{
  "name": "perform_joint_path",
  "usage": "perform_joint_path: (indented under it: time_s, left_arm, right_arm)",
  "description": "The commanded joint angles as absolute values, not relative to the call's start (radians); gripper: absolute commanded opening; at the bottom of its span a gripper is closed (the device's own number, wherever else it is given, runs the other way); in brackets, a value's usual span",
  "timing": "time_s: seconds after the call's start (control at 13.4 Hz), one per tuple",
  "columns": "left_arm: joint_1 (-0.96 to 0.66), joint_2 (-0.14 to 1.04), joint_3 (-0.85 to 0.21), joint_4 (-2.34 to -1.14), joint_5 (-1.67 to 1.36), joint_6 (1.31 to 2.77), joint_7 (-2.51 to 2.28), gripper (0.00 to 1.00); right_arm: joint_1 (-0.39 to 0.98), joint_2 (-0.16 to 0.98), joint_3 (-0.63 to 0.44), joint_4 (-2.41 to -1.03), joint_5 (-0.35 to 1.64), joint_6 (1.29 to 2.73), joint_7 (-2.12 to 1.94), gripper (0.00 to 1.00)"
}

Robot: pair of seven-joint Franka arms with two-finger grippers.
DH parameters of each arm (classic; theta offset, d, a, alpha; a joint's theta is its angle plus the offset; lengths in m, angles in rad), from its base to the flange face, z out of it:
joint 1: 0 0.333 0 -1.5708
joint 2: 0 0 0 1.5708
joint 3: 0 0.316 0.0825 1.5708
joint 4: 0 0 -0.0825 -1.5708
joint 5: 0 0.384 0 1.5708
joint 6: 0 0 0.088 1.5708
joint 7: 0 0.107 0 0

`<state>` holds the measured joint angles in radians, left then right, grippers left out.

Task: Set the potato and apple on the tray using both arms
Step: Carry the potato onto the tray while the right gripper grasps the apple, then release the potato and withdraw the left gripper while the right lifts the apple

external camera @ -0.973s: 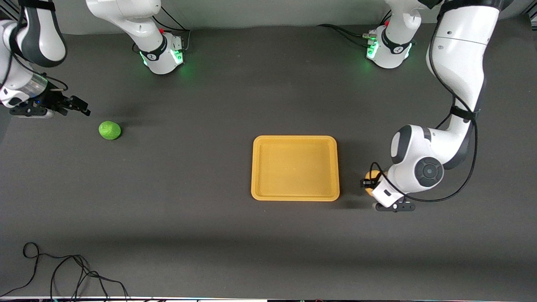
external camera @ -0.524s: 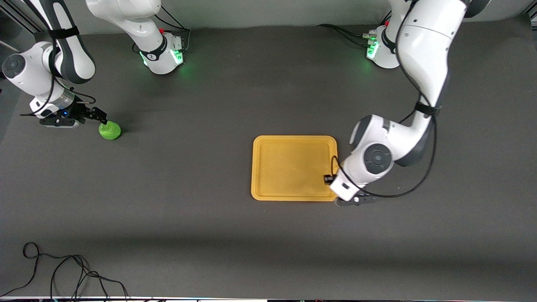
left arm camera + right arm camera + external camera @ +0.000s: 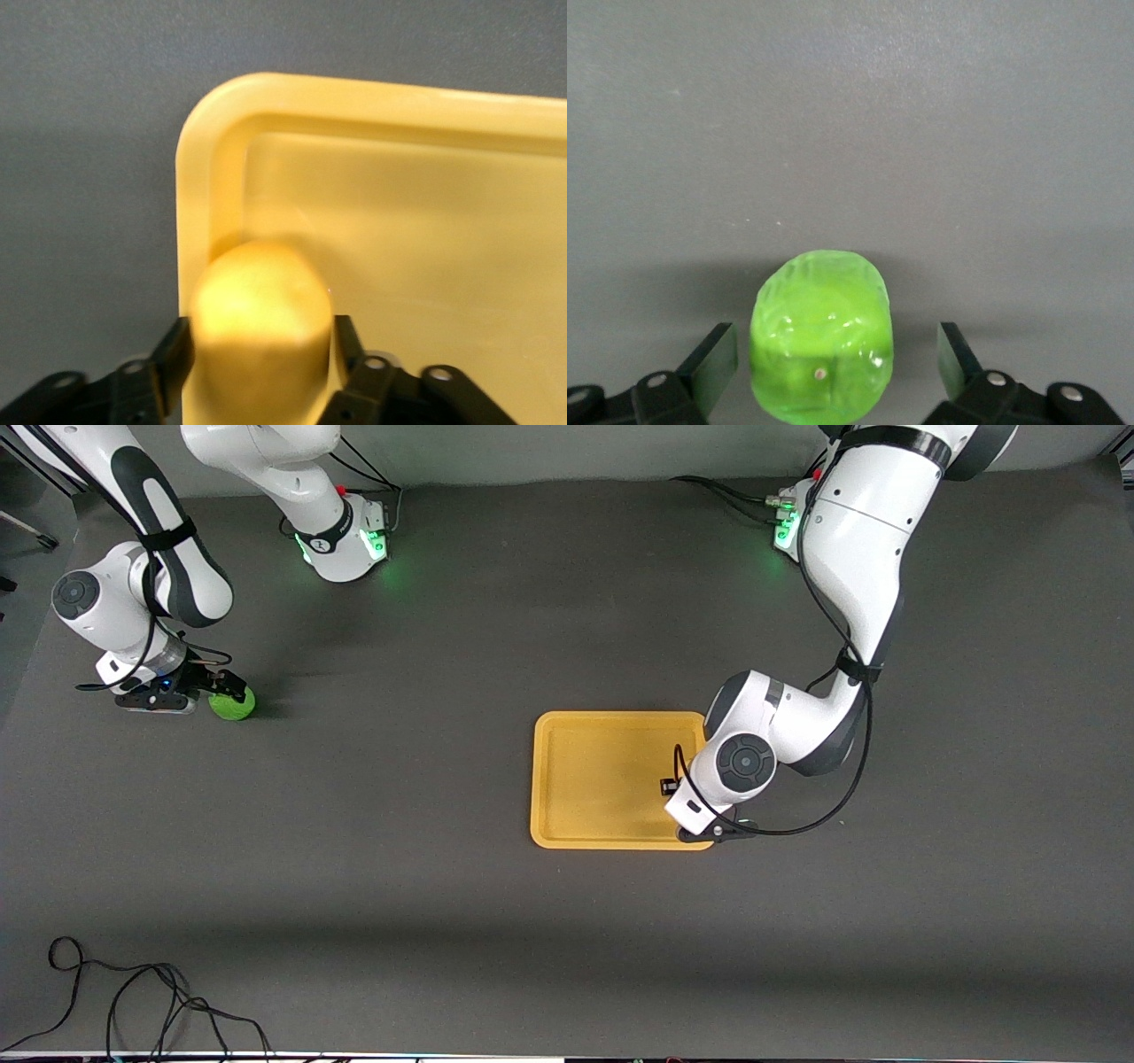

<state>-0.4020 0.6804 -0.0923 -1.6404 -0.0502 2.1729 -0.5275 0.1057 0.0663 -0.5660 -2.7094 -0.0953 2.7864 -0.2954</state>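
Note:
My right gripper closes now, since its fingers stand on either side of the green apple. Closing now would catch the apple.
The yellow-orange tray (image 3: 602, 779) lies on the dark table. My left gripper (image 3: 689, 811) is over the tray's corner nearest the front camera at the left arm's end. It is shut on the potato (image 3: 261, 319), which the wrist hides in the front view. The left wrist view shows the potato over the tray's rim (image 3: 208, 177), with both fingers against its sides. The green apple (image 3: 237, 707) sits on the table near the right arm's end. My right gripper (image 3: 223, 693) is low at the apple. In the right wrist view it (image 3: 833, 354) is open, a finger on each side of the apple (image 3: 822, 345) with gaps.
The two arm bases (image 3: 341, 540) (image 3: 811, 531) with green lights stand along the table's edge farthest from the front camera. A black cable (image 3: 133, 1001) lies coiled near the table's front edge at the right arm's end.
My left gripper has carried the potato from the table beside the tray to over the tray's corner. My right gripper has come down to the apple and now straddles it.

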Motion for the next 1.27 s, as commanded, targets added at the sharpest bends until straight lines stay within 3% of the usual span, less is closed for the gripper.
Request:
perform_joint_path:
  time_s: [0.0,0.07,0.15,0.22,0.3,0.75,0.97,1.2]
  left_arm:
    - [-0.42,0.66,-0.078,-1.652,-0.037,2.163,-0.543,1.0]
    - [-0.416,0.655,-0.078,-1.652,-0.037,2.155,-0.543,1.0]
    - [-0.413,0.641,-0.078,-1.652,-0.037,2.151,-0.542,1.0]
    - [-0.407,0.623,-0.078,-1.652,-0.037,2.137,-0.538,1.0]
    - [-0.4,0.589,-0.075,-1.648,-0.037,2.084,-0.525,1.0]
    - [-0.25,0.332,-0.06,-1.626,-0.034,1.881,-0.234,1.0]
    - [-0.19,0.279,-0.041,-1.641,-0.034,1.853,-0.096,1.0]
    - [-0.126,0.194,-0.037,-1.705,-0.006,1.836,0.052,1.0]
  right_arm:
    - [0.117,0.109,-0.578,-2.701,-0.048,2.801,-0.325,1.0]
    - [0.118,0.118,-0.577,-2.701,-0.025,2.798,-0.328,0.87]
    - [0.12,0.12,-0.575,-2.7,-0.023,2.795,-0.342,0.58]
    - [0.12,0.118,-0.572,-2.694,-0.023,2.786,-0.362,0.4]
    - [0.124,0.107,-0.569,-2.68,-0.021,2.754,-0.362,0.35]
    - [0.222,-0.061,-0.566,-2.345,-0.003,2.242,-0.351,0.35]
    - [0.291,-0.052,-0.565,-2.049,-0.003,1.928,-0.334,0.35]
    - [0.377,-0.032,-0.565,-1.857,-0.006,1.787,-0.29,0.35]
